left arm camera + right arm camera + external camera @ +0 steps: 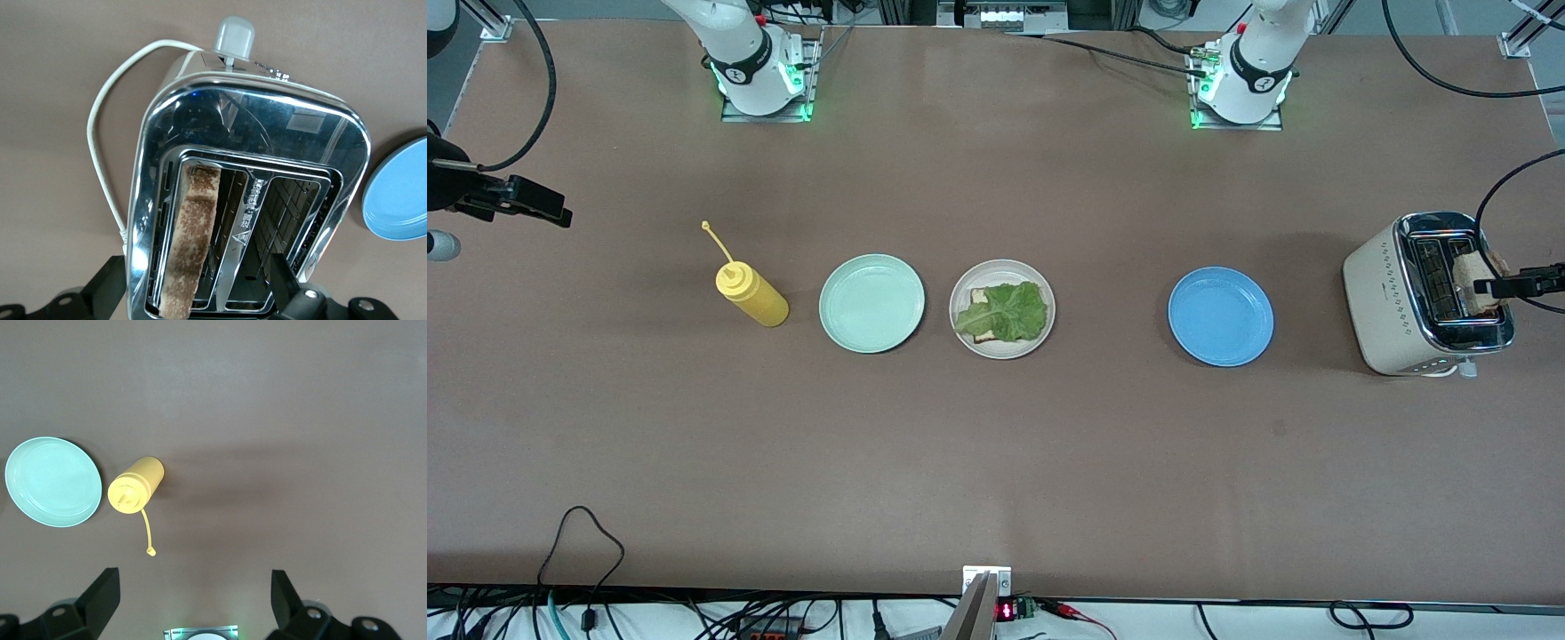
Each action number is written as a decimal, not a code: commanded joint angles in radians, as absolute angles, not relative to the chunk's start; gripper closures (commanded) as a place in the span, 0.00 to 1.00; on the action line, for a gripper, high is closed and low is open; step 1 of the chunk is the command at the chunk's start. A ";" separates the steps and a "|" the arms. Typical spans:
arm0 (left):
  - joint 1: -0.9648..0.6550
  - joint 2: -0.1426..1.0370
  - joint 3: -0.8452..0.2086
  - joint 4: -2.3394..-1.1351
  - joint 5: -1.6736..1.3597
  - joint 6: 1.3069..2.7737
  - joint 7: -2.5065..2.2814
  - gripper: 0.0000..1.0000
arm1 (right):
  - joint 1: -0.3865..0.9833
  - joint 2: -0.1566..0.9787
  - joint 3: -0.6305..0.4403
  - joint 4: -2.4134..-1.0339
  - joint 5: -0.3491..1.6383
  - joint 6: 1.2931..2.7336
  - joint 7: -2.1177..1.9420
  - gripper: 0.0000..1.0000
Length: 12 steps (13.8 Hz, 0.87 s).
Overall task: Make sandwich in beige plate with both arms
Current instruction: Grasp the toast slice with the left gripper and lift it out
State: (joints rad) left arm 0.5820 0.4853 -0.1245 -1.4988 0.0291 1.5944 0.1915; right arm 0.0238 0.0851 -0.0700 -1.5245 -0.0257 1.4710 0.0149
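My left gripper's fingers reach over the toasted slice standing in the toaster, on either side of the slice, so it is now time for that gripper to close on it.
The beige plate sits mid-table with one bread slice on it and a ruffled lettuce leaf covering most of that slice. A second, toasted slice stands upright in one slot of the toaster at the left arm's end of the table. My left gripper hangs over the toaster, open, its fingers set wide on either side of the slice without touching it. My right gripper is open and empty, held up over the right arm's end of the table.
A blue plate lies between the beige plate and the toaster. A mint-green plate lies beside the beige plate toward the right arm's end, then a yellow squeeze bottle standing upright. The toaster's white cord trails beside it.
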 commanded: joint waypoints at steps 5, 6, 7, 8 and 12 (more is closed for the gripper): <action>0.588 0.502 -0.135 -1.483 0.043 1.566 0.216 0.58 | 0.023 0.078 -0.071 -1.526 -0.015 1.463 0.020 0.00; 0.588 0.502 -0.135 -1.480 0.043 1.557 0.218 0.68 | 0.026 0.077 -0.071 -1.526 -0.017 1.462 0.020 0.00; 0.588 0.500 -0.135 -1.479 0.044 1.551 0.218 0.74 | 0.026 0.077 -0.071 -1.526 -0.017 1.462 0.020 0.00; 0.588 0.499 -0.137 -1.477 0.044 1.551 0.221 0.81 | 0.028 0.078 -0.071 -1.526 -0.017 1.463 0.020 0.00; 0.584 0.494 -0.137 -1.450 0.046 1.551 0.276 0.92 | 0.026 0.078 -0.071 -1.526 -0.015 1.462 0.020 0.00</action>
